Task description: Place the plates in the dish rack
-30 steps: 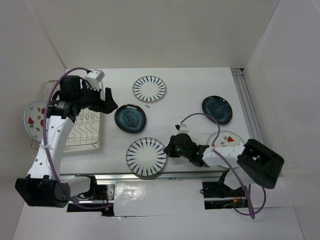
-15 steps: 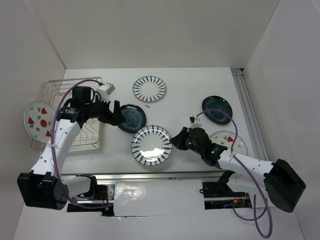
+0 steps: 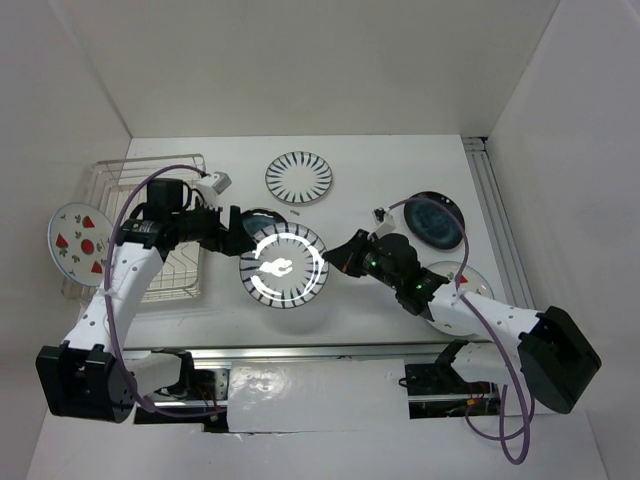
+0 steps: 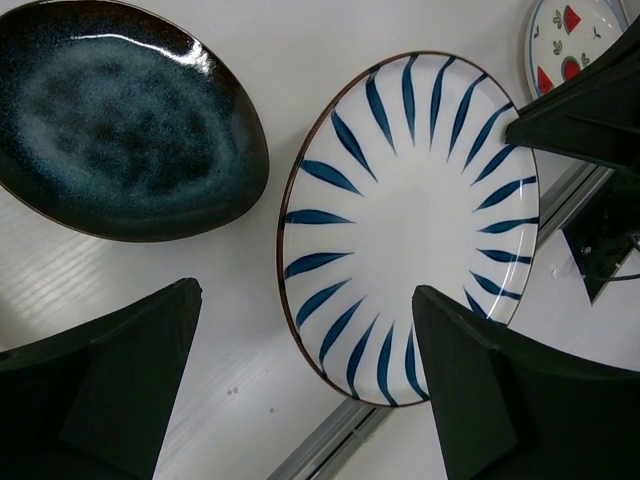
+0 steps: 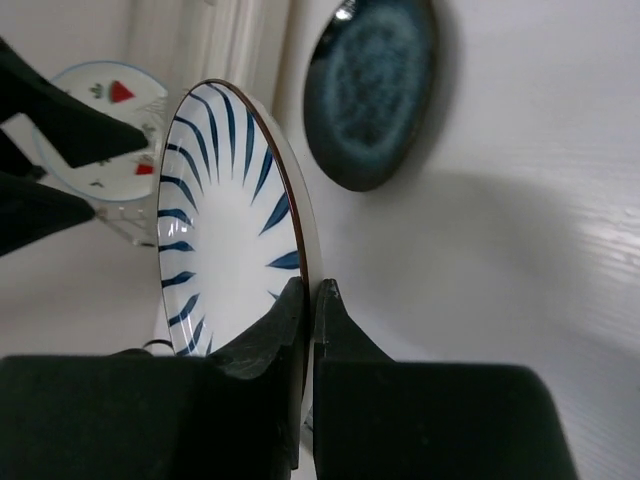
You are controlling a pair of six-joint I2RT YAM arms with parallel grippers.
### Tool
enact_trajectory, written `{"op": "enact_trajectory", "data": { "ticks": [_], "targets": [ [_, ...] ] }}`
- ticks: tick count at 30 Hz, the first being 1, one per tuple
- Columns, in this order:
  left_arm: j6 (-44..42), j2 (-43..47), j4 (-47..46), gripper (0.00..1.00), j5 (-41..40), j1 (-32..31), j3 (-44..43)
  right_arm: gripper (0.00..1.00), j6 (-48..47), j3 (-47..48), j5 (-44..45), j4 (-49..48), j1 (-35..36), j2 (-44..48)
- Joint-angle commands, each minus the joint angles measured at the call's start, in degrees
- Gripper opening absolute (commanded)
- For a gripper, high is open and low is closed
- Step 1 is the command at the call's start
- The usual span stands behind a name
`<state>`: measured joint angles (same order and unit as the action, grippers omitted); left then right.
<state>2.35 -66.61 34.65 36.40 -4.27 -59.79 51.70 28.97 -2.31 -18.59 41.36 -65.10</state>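
Observation:
My left gripper grabs the striped plate by its free rim (image 3: pixel 242 271) (image 4: pixel 302 343) next, which leaves another edge free to slot between the rack's wires.
My right gripper (image 3: pixel 338 257) (image 5: pixel 312 296) is shut on the rim of a white plate with dark radial stripes (image 3: pixel 283 268) (image 5: pixel 225 225) (image 4: pixel 410 215), holding it tilted above the table. My left gripper (image 3: pixel 236 231) (image 4: pixel 305 395) is open just left of it, and the plate's edge is still short of its fingertips. A dark blue plate (image 3: pixel 258 217) (image 4: pixel 120 120) (image 5: pixel 375 90) lies partly hidden behind the held one. A watermelon-print plate (image 3: pixel 78 240) (image 5: pixel 110 110) leans at the left side of the wire dish rack (image 3: pixel 150 170).
A second striped plate (image 3: pixel 299 177) lies at the back middle. Another dark blue plate (image 3: pixel 437 219) sits at the right, with a watermelon plate (image 3: pixel 468 282) (image 4: pixel 570 30) near it, partly under my right arm. A rail (image 3: pixel 495 215) runs along the table's right edge.
My right arm has lifted the striped plate from the front of the table and carried it left and back to my left gripper. The left gripper has swung right from the rack.

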Motion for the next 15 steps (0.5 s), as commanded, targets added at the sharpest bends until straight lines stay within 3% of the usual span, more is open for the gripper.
{"op": "enact_trajectory", "data": {
  "ticks": [1,6,10,14,15],
  "targets": [
    [1.9,1.3,-1.9,1.00,2.4,0.3,0.2,0.00,4.5,5.9,-2.4,-15.9,-0.1,0.6],
    [1.2,1.3,0.1,1.00,6.2,0.8,-0.5,0.00,5.7,5.9,-5.1,-22.3,-0.1,-1.3],
    [0.5,0.8,2.2,0.85,8.9,0.8,-1.8,0.00,6.7,5.9,-6.4,-27.1,-0.1,-3.6],
    [-0.6,1.3,2.7,0.52,9.1,0.8,-2.3,0.00,6.2,6.7,-6.2,-29.7,0.5,-4.8],
    [-0.6,1.3,2.7,0.38,9.1,0.8,-2.9,0.00,5.7,7.5,-5.5,-29.1,1.0,-4.8]
  ]
}}
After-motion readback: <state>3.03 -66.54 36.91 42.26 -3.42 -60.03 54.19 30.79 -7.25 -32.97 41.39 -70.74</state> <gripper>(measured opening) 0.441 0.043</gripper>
